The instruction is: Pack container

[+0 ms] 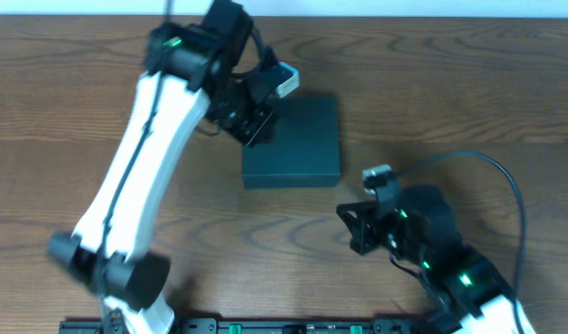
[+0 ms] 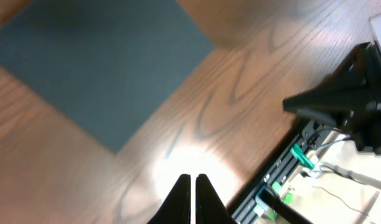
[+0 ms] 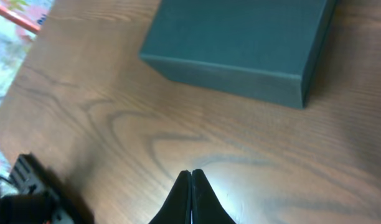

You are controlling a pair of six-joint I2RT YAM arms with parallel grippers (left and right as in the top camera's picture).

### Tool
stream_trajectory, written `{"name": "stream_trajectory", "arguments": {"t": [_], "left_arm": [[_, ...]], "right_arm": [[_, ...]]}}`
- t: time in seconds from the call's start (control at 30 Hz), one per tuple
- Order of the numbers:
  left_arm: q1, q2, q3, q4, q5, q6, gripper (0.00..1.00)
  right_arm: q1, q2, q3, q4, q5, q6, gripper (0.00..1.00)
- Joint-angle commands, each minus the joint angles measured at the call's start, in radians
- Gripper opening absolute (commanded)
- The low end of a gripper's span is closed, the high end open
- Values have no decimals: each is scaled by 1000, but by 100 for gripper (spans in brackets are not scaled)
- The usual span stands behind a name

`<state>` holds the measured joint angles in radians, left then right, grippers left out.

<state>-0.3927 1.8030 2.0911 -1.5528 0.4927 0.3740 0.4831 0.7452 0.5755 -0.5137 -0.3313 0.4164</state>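
Note:
The container (image 1: 298,144) (image 2: 97,62) would stay lying flat if I lifted now, because my left gripper's fingers are shut and empty.
The container (image 1: 298,144) is a dark teal box with its lid down, lying flat in the middle of the wooden table. My left gripper (image 1: 251,135) hovers at the box's left edge, shut and empty. In the left wrist view its fingertips (image 2: 192,178) meet above bare wood, with the container (image 2: 97,62) at the upper left. My right gripper (image 1: 344,213) sits off the box's front right corner, also shut and empty. The right wrist view has the container (image 3: 240,37) ahead of the closed gripper (image 3: 191,172), with a stretch of table between them.
A black rail (image 1: 293,326) with green parts runs along the table's front edge. The right arm (image 2: 346,99) shows dark at the right of the left wrist view. A black cable (image 1: 507,186) loops from the right arm.

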Motion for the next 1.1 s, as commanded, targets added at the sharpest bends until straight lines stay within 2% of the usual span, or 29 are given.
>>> {"name": "stream_trajectory", "arguments": {"t": [0.0, 0.17, 0.3, 0.37, 0.47, 0.5, 0.53, 0.57, 0.6, 0.67, 1.07], "left_arm": [[-22, -110, -16, -24, -88, -69, 6], [-85, -437, -360, 57, -212, -201, 6], [-86, -676, -672, 163, -182, -306, 6], [-86, -850, -897, 266, -166, -400, 6], [-86, -1010, -1105, 353, -160, -504, 6], [-86, -1047, -1155, 374, -162, -535, 6], [-85, -1070, -1188, 386, -165, -561, 16], [-85, -1091, -1222, 394, -183, -596, 67], [-85, -1100, -1242, 394, -199, -627, 96], [-85, -1102, -1263, 388, -206, -659, 96], [-85, -1095, -1271, 346, -212, -659, 96]], "right_arm": [[8, -101, 13, -90, -15, -33, 2], [8, -219, 13, -256, -111, -59, 2], [8, -228, 13, -304, -111, -64, 2], [8, -227, 13, -309, -102, -92, 1], [8, -226, 13, -310, -102, -96, 2], [8, -225, 13, -310, -102, -96, 9], [8, -224, 13, -311, -97, -95, 32], [8, -224, 13, -312, -87, -95, 99], [8, -224, 13, -313, -88, -95, 99], [8, -224, 13, -314, -88, -92, 99], [8, -224, 13, -314, -87, -92, 99]]}}
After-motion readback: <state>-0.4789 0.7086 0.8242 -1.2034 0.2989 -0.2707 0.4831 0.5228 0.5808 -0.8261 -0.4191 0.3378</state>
